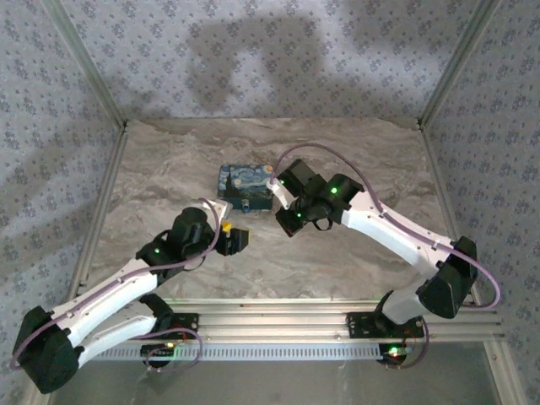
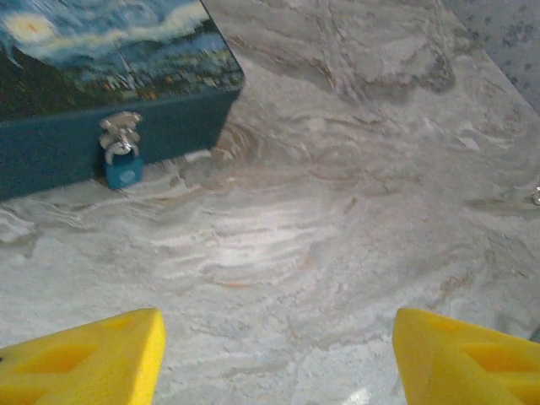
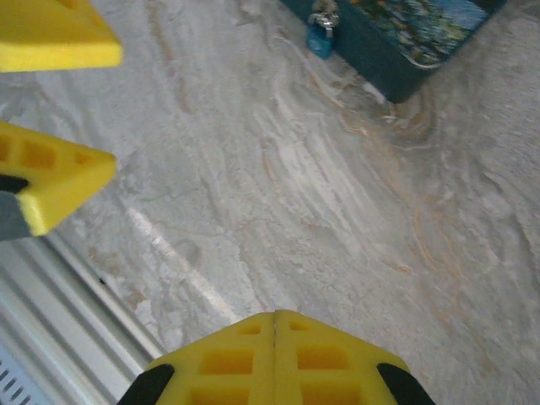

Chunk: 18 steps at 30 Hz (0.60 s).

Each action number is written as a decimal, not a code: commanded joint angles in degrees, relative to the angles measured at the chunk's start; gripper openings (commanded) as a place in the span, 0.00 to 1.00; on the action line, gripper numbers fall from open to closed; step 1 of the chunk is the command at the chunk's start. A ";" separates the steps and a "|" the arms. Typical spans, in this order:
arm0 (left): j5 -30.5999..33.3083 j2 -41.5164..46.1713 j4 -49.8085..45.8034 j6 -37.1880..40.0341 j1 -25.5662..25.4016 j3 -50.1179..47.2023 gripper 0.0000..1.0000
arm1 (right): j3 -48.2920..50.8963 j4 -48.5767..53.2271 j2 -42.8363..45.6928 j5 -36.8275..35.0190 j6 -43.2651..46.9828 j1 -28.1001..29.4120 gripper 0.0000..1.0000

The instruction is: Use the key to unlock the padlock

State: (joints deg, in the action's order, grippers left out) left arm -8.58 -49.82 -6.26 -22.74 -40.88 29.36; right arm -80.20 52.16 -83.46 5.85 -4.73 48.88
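Next, to unlock the padlock, my left gripper should close on the end of the key that sticks out of my right gripper. The key's other end stays held between my right gripper's fingers as it does.
The padlock is a small blue lock with a silver shackle. It hangs on the clasp of a dark-blue box printed with a light-blue and yellow swirl. The right wrist view has the padlock at its top edge. My left gripper is open over bare table, a short way in front of the box, with nothing between its yellow fingers. My right gripper is shut and hovers beside the box's right front corner. I cannot make out a key.
The marble-patterned table is walled on three sides by patterned panels. A metal rail runs along the near edge. My left gripper's yellow fingers appear at the left of the right wrist view. A small metallic glint lies at the right edge of the left wrist view.
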 commanded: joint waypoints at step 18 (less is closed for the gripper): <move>-36.40 7.38 23.61 -10.91 11.32 -4.86 0.59 | -0.88 -17.43 -2.69 35.28 1.14 -4.35 0.00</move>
State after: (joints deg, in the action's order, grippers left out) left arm -40.64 -42.78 10.59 -31.07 -31.14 25.52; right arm -80.29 37.52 -86.59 35.66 -2.26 45.23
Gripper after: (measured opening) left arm 0.596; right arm 0.042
